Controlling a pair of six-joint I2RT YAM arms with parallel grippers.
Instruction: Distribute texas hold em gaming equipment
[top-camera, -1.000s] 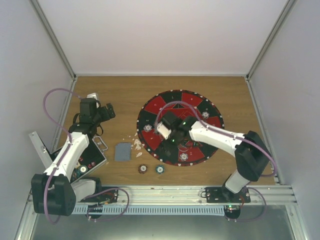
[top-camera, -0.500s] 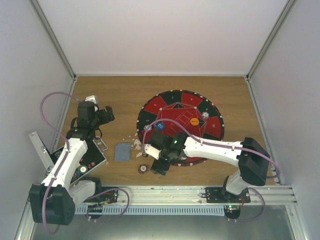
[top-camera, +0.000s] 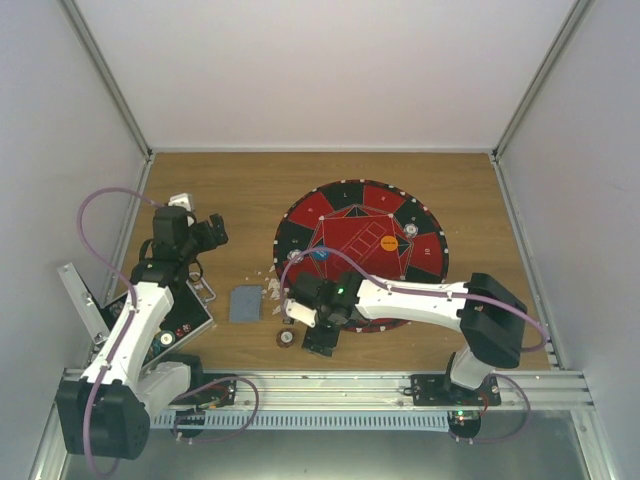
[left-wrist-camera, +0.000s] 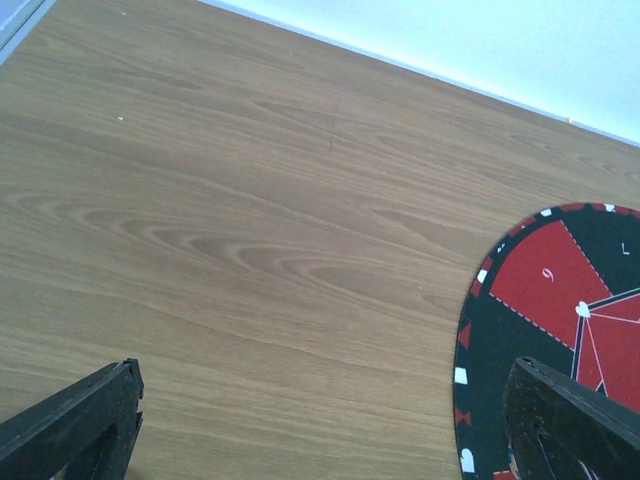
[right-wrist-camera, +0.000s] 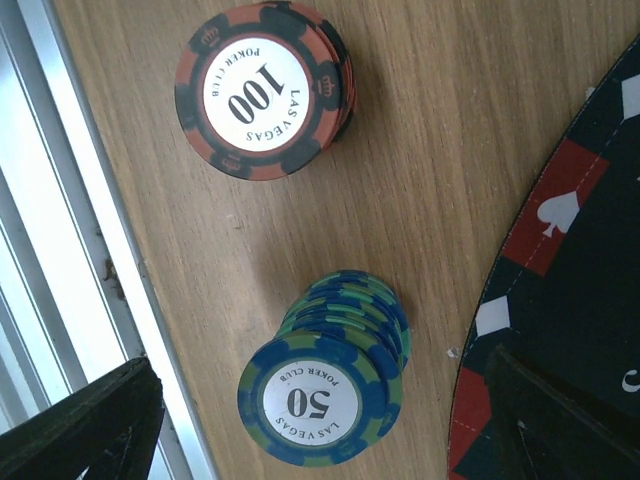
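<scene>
My fingers are above the stack's top chip, so my right gripper needs to go lower before it closes on the blue-green stack (right-wrist-camera: 318, 396).
A blue-green stack of poker chips (right-wrist-camera: 325, 385) marked 50 stands on the wood near the front rail. My right gripper (right-wrist-camera: 318, 405) hangs open over it, one finger on each side, touching nothing. In the top view this gripper (top-camera: 320, 337) hides that stack. A red stack of chips (right-wrist-camera: 262, 90) marked 100 stands beside it, also the red stack (top-camera: 286, 339) just left of the gripper. The grey-blue card deck (top-camera: 244, 303) lies further left. On the mat lie an orange disc (top-camera: 389, 242), a blue disc (top-camera: 320, 254) and a grey chip (top-camera: 411, 230). My left gripper (left-wrist-camera: 320, 425) is open over bare wood.
The round red-and-black mat (top-camera: 425, 262) fills the table's middle right, and its edge (left-wrist-camera: 480, 330) shows in the left wrist view. A black hinged case (top-camera: 175, 318) lies at the left beside the left arm. White scraps (top-camera: 272, 290) lie between the deck and the mat. The metal rail (right-wrist-camera: 60, 250) runs close to the chips.
My right arm has swung off the mat toward the front left and come down over the blue-green chip stack. The left arm shifted slightly left.
</scene>
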